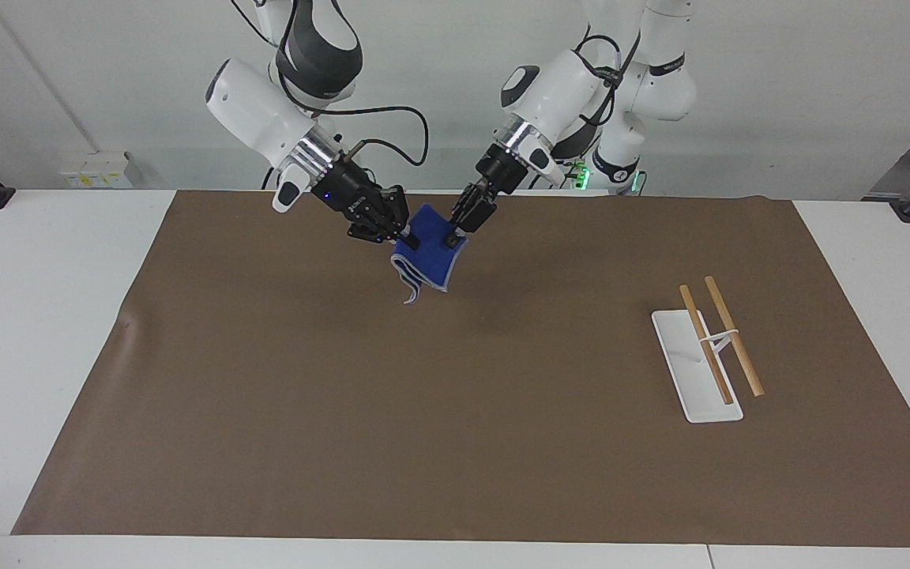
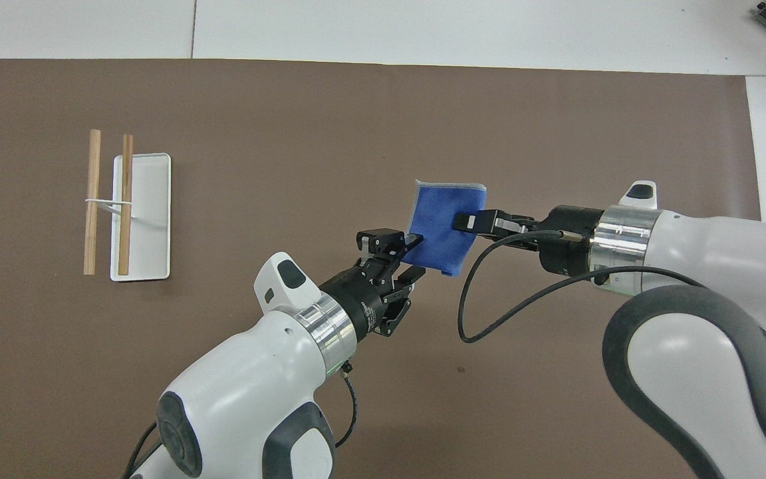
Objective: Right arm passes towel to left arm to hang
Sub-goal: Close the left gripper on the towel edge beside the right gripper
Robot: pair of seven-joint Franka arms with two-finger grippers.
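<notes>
My left gripper pinches the towel by its free opposite corner (image 2: 410, 254) next, since my right gripper's fingers cover one edge of the blue towel (image 2: 439, 223).
The blue towel (image 1: 428, 259) hangs in the air over the brown mat, toward the robots' end. My right gripper (image 1: 406, 237) is shut on its edge; in the overhead view the right gripper (image 2: 464, 221) pinches the towel (image 2: 439, 223) from the right arm's end. My left gripper (image 1: 453, 235) is at the towel's other edge. In the overhead view the left gripper (image 2: 415, 255) is open, with one finger over the towel's corner and one under it, a gap still showing between them.
A white rack base (image 1: 680, 359) with two wooden bars (image 1: 731, 336) stands on the mat (image 1: 344, 395) toward the left arm's end; it also shows in the overhead view (image 2: 151, 219). White table (image 1: 44, 316) borders the mat.
</notes>
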